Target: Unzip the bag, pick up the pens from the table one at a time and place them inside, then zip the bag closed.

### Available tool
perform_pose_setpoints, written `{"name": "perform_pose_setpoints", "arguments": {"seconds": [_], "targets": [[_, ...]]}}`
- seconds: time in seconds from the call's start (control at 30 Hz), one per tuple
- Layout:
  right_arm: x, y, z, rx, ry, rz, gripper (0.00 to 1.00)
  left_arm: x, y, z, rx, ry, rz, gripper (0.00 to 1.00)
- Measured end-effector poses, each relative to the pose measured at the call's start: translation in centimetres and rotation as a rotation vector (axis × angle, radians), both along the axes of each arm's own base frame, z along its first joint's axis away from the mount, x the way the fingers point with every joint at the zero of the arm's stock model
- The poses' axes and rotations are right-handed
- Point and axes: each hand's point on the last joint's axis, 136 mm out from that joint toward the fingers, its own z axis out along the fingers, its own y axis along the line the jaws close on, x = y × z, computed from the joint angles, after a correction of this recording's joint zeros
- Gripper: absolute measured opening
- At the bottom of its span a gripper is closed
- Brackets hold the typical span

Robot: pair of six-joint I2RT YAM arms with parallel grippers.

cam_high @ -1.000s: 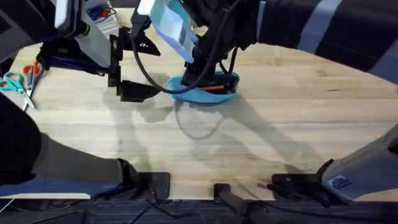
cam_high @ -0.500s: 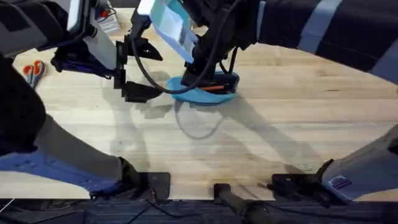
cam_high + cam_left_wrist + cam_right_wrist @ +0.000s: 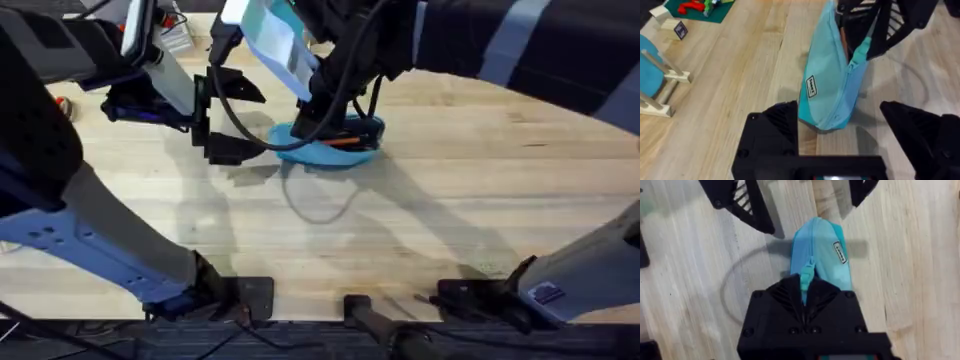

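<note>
I should steady the bag while its zipper pull runs shut, so I should next grab the bag by its labelled end [image 3: 831, 116] with my left gripper.
The light blue bag [image 3: 335, 152] lies at the table's [image 3: 450, 200] middle back, with orange pens [image 3: 346, 141] showing in its open slit. Reaching across from the right, my right gripper [image 3: 318, 115] is shut on the bag's zipper pull [image 3: 805, 275], which sits pinched between its fingers in the right wrist view. Just left of the bag, my left gripper [image 3: 240, 118] is open, its fingers [image 3: 775, 127] spread either side of the bag's [image 3: 832, 85] near end without touching it. The right gripper [image 3: 875, 22] holds the pull [image 3: 860, 50] above the bag.
A red scissor handle [image 3: 62, 103] peeks out at the far left behind the left arm. A blue plate in a wooden rack, a small wooden block and a green mat with toys [image 3: 695, 7] lie beyond the left gripper. Bare wood runs along the front.
My left gripper has moved right, closer to the bag, staying open, and its arm now hides most of the scissors. The right gripper and bag have not moved.
</note>
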Motion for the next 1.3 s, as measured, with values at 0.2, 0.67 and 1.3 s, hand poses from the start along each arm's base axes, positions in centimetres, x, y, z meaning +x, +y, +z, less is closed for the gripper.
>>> {"name": "perform_pose_setpoints", "arguments": {"seconds": [0.2, 0.67, 1.3], "targets": [[0.0, 0.0, 0.0, 0.0, 0.0, 0.0, 0.032, 0.1, 0.0, -1.0, -0.02, 0.033, 0.004, 0.995], [0.0, 0.0, 0.0, 0.0, 0.0, 0.0, 0.032, 0.9, -1.1, -1.7, -0.032, -0.007, -0.023, 0.995], [0.0, 0.0, 0.0, 0.0, 0.0, 0.0, 0.032, 1.0, -2.4, -1.6, -0.041, -0.03, -0.058, 0.995]]}}
